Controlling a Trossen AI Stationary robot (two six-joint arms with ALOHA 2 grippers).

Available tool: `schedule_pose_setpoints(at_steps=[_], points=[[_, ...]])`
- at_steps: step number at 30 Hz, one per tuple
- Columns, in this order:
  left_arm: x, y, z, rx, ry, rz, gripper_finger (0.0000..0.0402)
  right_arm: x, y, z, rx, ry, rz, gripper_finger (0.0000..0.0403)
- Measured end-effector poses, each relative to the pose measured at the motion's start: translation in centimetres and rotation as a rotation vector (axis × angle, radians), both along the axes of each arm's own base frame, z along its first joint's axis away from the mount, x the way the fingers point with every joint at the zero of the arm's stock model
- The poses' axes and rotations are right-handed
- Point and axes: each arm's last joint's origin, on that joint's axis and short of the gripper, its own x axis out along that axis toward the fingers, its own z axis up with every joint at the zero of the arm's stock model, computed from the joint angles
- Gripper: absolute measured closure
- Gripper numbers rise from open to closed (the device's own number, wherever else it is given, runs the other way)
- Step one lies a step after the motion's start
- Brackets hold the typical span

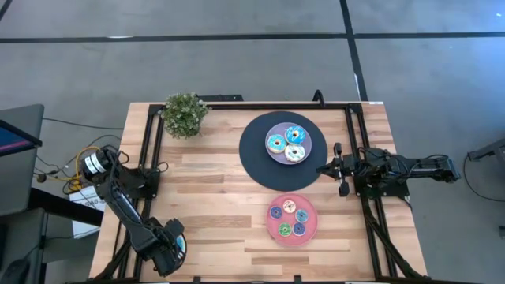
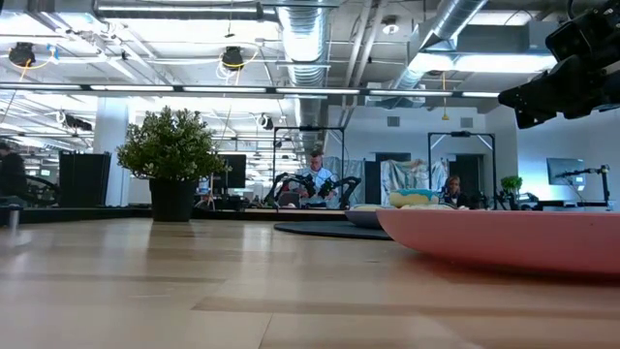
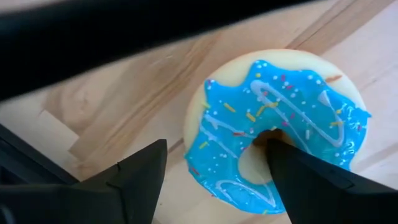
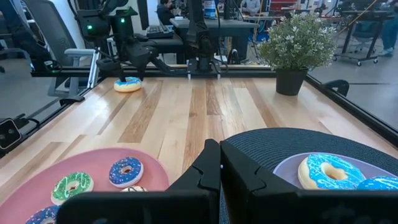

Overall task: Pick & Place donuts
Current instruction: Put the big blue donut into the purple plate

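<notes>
The blue donut needs to go on the lavender plate. My left gripper should grab the donut by its ring (image 3: 217,152) beside the hole next.
A big donut with blue icing and sprinkles (image 3: 280,112) lies flat on the wooden table at its near left corner; it also shows in the right wrist view (image 4: 129,85). My left gripper (image 3: 217,142) is open right above it, pointing down, one fingertip (image 3: 277,149) in the donut's hole and the other (image 3: 146,165) outside the ring. In the high view my left gripper (image 1: 170,244) partly hides the donut. My right gripper (image 4: 219,171) is shut and empty, level at the table's right side between the two plates (image 1: 326,167). My left gripper comes at the blue donut from above, astride one side of the ring (image 3: 217,155), which lies flat on the table. Whether either fingertip touches it, I cannot tell.
A lavender plate (image 1: 280,128) with three big donuts sits on a large black disc (image 1: 256,158) at the far middle. A pink plate (image 1: 272,229) with several small donuts lies nearer. A potted plant (image 1: 185,114) stands at the far left. Bare wood lies between.
</notes>
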Motion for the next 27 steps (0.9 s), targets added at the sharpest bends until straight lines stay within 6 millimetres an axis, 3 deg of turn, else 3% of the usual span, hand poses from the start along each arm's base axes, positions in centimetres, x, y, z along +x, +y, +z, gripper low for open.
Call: schedule_pose_setpoints(at_steps=[12,27], points=[[0.1,0.0,0.0,-0.004,-0.001,0.002,0.0224,0.0,0.0,0.0,0.000,0.000,-0.001,0.0403],[2.5,0.4,1.6,-0.032,-0.015,-0.008,0.0279,0.0,0.0,0.0,0.000,0.000,0.000,0.0403]])
